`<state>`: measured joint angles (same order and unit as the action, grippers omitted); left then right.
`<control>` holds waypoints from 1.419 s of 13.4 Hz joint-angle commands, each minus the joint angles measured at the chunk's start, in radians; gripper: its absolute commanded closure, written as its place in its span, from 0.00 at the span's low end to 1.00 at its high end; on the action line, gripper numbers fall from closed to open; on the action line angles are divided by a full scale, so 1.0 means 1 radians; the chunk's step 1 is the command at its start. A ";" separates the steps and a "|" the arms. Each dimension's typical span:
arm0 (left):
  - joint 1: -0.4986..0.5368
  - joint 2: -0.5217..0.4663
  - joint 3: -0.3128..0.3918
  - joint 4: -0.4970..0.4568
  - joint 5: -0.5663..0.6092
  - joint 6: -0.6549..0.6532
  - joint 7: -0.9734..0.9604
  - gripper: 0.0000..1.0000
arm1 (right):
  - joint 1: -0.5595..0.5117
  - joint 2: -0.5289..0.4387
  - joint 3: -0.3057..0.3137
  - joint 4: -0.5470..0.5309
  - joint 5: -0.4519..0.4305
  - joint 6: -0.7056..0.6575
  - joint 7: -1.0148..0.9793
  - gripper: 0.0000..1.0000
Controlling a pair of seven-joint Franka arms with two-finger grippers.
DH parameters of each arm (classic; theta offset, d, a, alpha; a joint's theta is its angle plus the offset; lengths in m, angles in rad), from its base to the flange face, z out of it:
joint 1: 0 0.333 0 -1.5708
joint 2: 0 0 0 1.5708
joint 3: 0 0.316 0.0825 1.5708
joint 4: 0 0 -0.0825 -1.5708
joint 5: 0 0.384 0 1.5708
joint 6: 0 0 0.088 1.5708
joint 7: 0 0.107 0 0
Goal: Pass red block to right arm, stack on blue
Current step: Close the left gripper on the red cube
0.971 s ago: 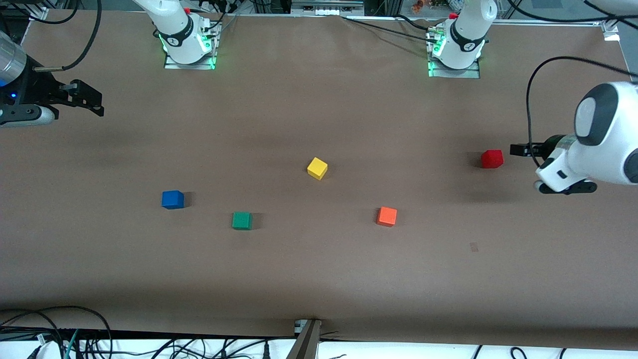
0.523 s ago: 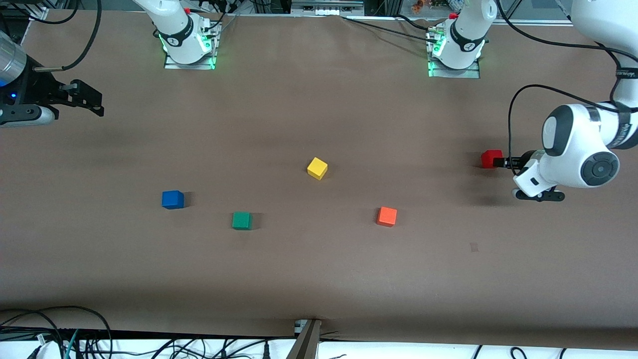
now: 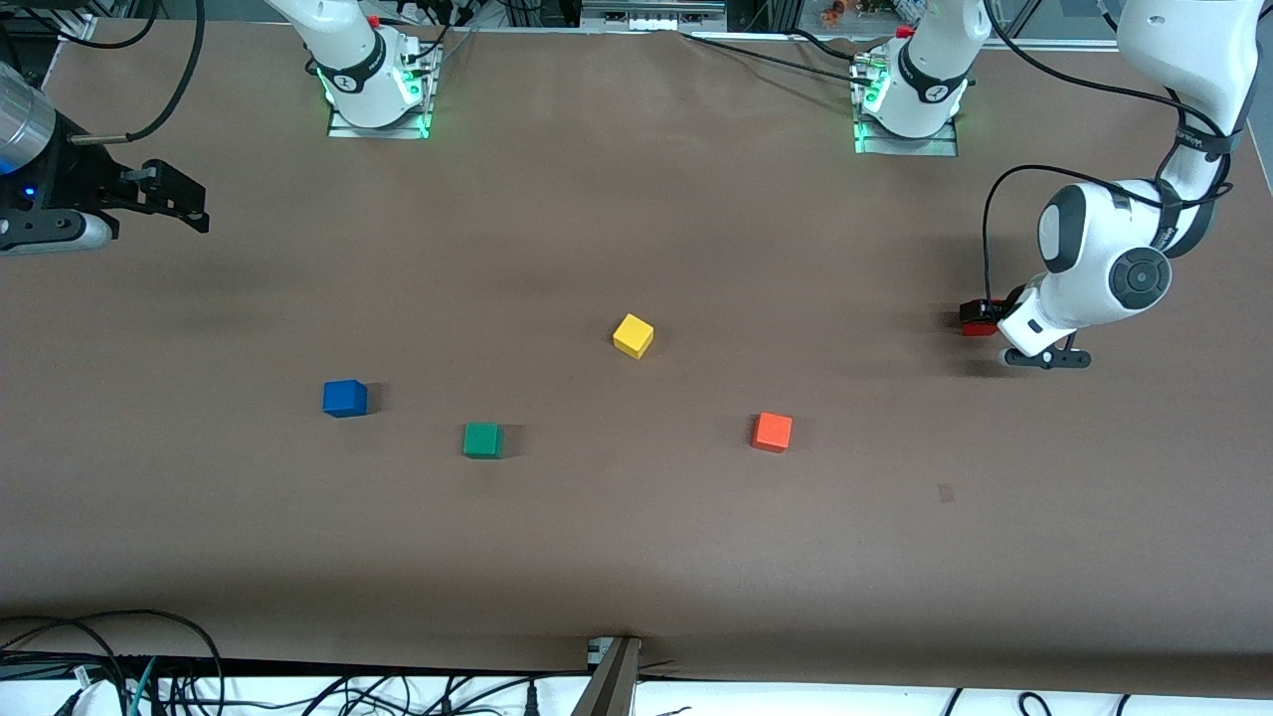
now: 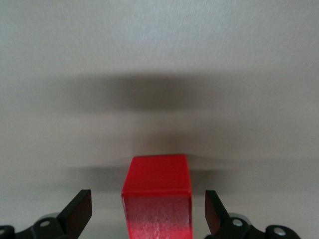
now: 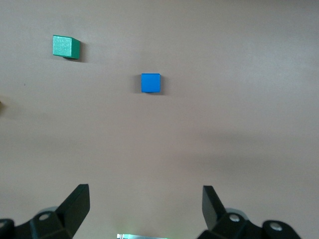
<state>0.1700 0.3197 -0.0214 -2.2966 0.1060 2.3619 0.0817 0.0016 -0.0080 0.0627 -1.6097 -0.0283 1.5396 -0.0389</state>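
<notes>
I need to grip the red block [image 3: 973, 322] by its sides with my left gripper next. Then I can hand it over to be stacked on the blue cube [image 3: 344, 398].
The red block [image 3: 973, 322] sits on the table at the left arm's end. My left gripper [image 3: 985, 314] is low at it, open, with the block [image 4: 158, 199] between its fingers [image 4: 79, 211] and a gap on each side. The blue cube [image 3: 344, 398] sits on the table toward the right arm's end; it also shows in the right wrist view [image 5: 150, 82]. My right gripper [image 3: 184, 204] waits open and empty in the air at the right arm's end of the table [image 5: 144, 204].
A yellow cube [image 3: 633, 335] lies mid-table. A green cube [image 3: 482, 440] lies beside the blue one, nearer the front camera, and shows in the right wrist view [image 5: 66, 46]. An orange cube [image 3: 772, 432] lies nearer the camera than the red block.
My left arm has swung in toward the red block and its open fingers now stand on both sides of it. The right arm and all cubes have not moved.
</notes>
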 commanded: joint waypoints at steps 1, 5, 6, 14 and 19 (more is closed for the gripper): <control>0.011 0.001 -0.008 -0.018 0.009 0.019 0.012 0.00 | -0.003 0.014 0.006 0.027 -0.010 -0.012 -0.001 0.00; 0.011 0.016 -0.014 -0.015 0.001 0.019 0.003 0.00 | -0.003 0.014 0.006 0.027 -0.010 -0.012 -0.001 0.00; 0.011 0.021 -0.014 -0.014 0.001 0.020 0.003 0.04 | -0.003 0.014 0.006 0.027 -0.010 -0.012 -0.001 0.00; 0.009 0.013 -0.017 0.040 0.001 -0.019 0.013 1.00 | -0.003 0.014 0.006 0.027 -0.010 -0.012 -0.001 0.00; -0.006 0.016 -0.022 0.290 0.001 -0.216 0.201 1.00 | -0.005 0.014 0.006 0.027 -0.010 -0.012 0.001 0.00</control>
<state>0.1701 0.3339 -0.0415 -2.0889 0.1059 2.2066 0.1899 0.0016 -0.0072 0.0629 -1.6097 -0.0283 1.5396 -0.0389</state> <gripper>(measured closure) 0.445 0.000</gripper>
